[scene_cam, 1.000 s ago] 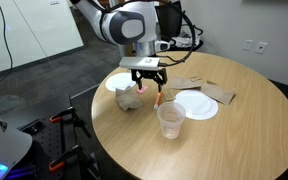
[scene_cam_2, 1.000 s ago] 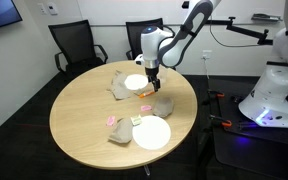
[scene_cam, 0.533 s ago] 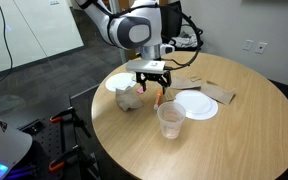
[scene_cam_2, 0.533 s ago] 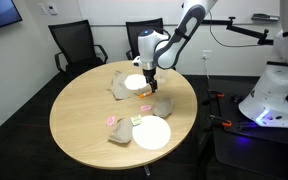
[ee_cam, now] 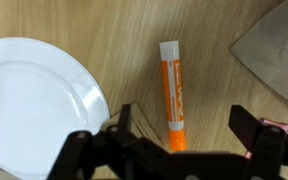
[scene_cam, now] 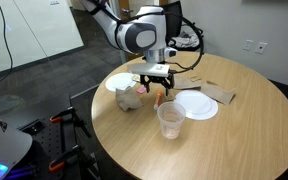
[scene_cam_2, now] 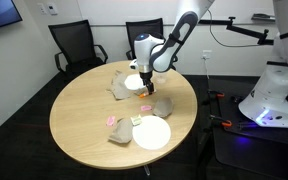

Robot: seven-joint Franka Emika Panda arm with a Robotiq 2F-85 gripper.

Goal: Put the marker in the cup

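Observation:
The orange marker is between both of my fingers in the wrist view, but below them. My gripper should move lower first, then close on the marker.
The orange marker (ee_cam: 171, 90) lies flat on the wooden table between a white plate (ee_cam: 34, 100) and a crumpled brown thing (ee_cam: 279, 50). It shows in both exterior views (scene_cam: 160, 98) (scene_cam_2: 144, 93). My gripper (ee_cam: 187, 135) is open and low over the marker, with one finger on each side of its near end and a gap to each. It also shows in both exterior views (scene_cam: 157, 88) (scene_cam_2: 145, 86). The clear cup (scene_cam: 170, 120) stands upright and empty near the table's front edge, a short way from the marker. I can make it out in the exterior view from the far side.
A white plate (scene_cam: 196, 105) lies just beside the marker and the cup. A second white plate (scene_cam: 119, 83) lies behind a crumpled beige wad (scene_cam: 131, 98). Flat brown paper (scene_cam: 220, 94) lies further back. Chairs (scene_cam_2: 76, 45) stand round the round table (scene_cam: 234, 140).
My gripper has moved sideways and down, from above the spot between wad and marker to low over the marker. It has stayed open. The marker and cup have not moved.

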